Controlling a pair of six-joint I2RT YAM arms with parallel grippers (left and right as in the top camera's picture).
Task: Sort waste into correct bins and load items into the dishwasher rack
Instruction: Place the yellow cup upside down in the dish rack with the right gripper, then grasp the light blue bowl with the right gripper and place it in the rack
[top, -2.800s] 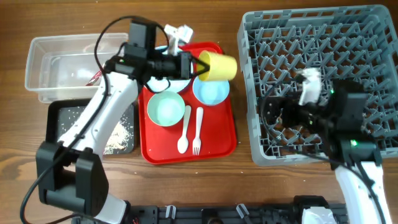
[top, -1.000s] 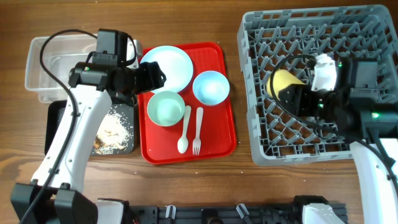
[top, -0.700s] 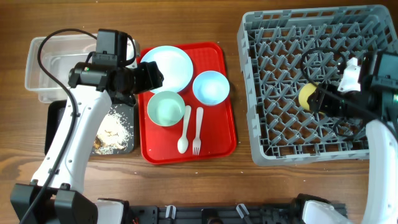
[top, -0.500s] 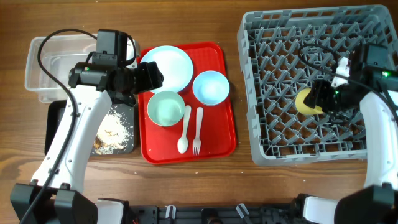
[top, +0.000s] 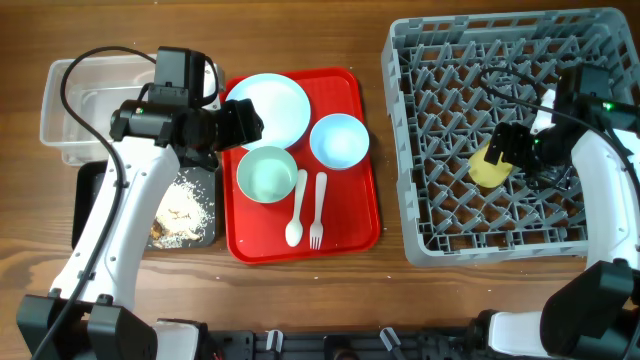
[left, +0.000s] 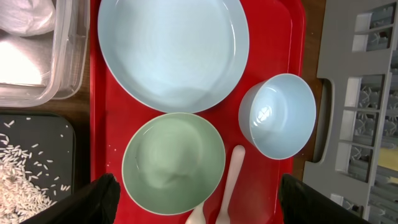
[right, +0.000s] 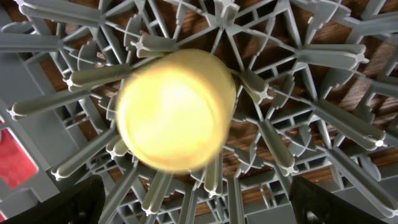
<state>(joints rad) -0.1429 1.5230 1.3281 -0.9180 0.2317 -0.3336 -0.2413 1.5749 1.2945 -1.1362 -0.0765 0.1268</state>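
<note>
The light blue bowl needs to be loaded among the wires of the rack, so my right gripper should next pinch the light blue bowl's rim (top: 367, 142) on the side facing the dishwasher rack (top: 440, 230).
The small yellow cup (top: 488, 168) lies tipped among the pegs of the grey dishwasher rack (top: 440, 230). In the right wrist view the cup (right: 174, 109) is blurred. My right gripper (top: 512, 143) hangs open just above it, its jaws wide apart and off the cup. On the red tray (top: 360, 225) sit the light blue plate (top: 268, 108), light blue bowl (top: 339, 140), pale green bowl (top: 266, 173), white spoon (top: 296, 212) and fork (top: 318, 210). My left gripper (top: 240, 125) is open and empty, above the tray's left side over the front left edge of the light blue plate.
The clear tub (top: 75, 100) stands at the far left, with a whitish crumpled piece (left: 25, 15) inside. The black tray (top: 95, 180) in front of it holds rice-like crumbs (top: 185, 215) and brownish scraps. My left arm crosses over both bins.
My right gripper carried the yellow cup rightward over the rack, lowered it among the pegs and opened off it. The left arm has moved back leftward, and the tray's items have stayed put.
</note>
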